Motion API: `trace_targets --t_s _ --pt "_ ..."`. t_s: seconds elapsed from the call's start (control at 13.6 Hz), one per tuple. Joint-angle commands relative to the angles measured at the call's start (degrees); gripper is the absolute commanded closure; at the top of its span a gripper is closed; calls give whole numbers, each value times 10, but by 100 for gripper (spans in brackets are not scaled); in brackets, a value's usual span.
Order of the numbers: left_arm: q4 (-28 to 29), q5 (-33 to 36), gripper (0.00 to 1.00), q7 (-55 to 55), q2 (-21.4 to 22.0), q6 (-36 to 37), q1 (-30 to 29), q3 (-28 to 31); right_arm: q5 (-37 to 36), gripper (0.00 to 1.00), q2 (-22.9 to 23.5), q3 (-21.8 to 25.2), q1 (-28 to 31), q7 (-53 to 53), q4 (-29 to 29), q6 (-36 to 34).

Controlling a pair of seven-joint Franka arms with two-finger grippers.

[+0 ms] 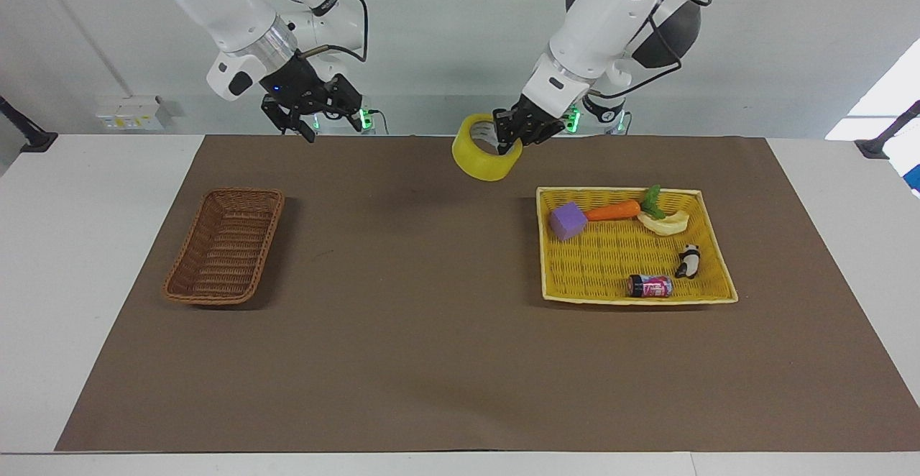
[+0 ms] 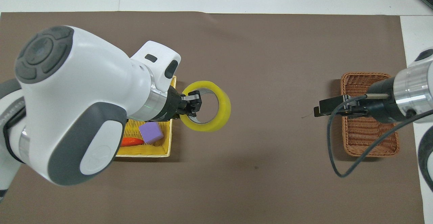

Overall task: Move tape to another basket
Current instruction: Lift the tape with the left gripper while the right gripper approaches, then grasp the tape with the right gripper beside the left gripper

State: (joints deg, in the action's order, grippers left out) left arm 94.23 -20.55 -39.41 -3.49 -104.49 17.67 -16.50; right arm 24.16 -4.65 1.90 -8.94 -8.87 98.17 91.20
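I will next pinch the tape roll's free edge on the opposite side with my right gripper, because my left gripper already covers one side of the tape roll [image 1: 474,161].
My left gripper [image 1: 509,142] is shut on the rim of the yellow tape roll [image 1: 474,161] and holds it in the air over the brown mat, just off the yellow tray's edge on the side toward the table's middle. The overhead view shows the tape [image 2: 224,106] as a ring with the left gripper [image 2: 192,104] pinching its rim. The dark brown wicker basket [image 1: 244,193] stands empty at the right arm's end of the table. My right gripper [image 1: 320,118] is open and empty, raised over the mat beside the basket [image 2: 355,75]; it also shows in the overhead view [image 2: 324,108].
The flat yellow woven tray [image 1: 611,257] at the left arm's end holds a purple cube [image 1: 568,220], a carrot [image 1: 612,211], a pale banana-like piece [image 1: 665,223], a panda figure [image 1: 688,261] and a small can [image 1: 650,286]. A brown mat [image 1: 431,303] covers the table.
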Motion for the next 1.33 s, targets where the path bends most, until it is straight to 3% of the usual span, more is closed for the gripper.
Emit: trace_targets --t_s 0.0,0.29,0.81,0.88,0.96,1.11,1.18,1.25 --pt "44 -28 100 -4 19 -52 38 9 72 0 3 0 -12 -9 22 19" --pt "55 -44 100 -17 10 -92 85 10 151 0 2 0 -45 1 82 92" --pt "50 -61 100 -51 5 -177 117 10 161 0 -6 1 -38 66 120 79" --pt "50 -60 100 -52 5 -183 117 10 154 7 -6 2 -38 68 120 79" --pt "50 -60 100 -52 5 -185 117 10 147 33 -6 2 -37 68 120 72" --pt "50 -60 100 -52 2 -191 117 10 137 68 -6 3 -29 67 119 57" --pt "50 -60 100 -52 2 -191 117 10 136 91 -6 3 -29 64 119 54" --pt "50 -60 100 -52 2 -191 117 10 130 100 -5 3 -29 64 118 53"
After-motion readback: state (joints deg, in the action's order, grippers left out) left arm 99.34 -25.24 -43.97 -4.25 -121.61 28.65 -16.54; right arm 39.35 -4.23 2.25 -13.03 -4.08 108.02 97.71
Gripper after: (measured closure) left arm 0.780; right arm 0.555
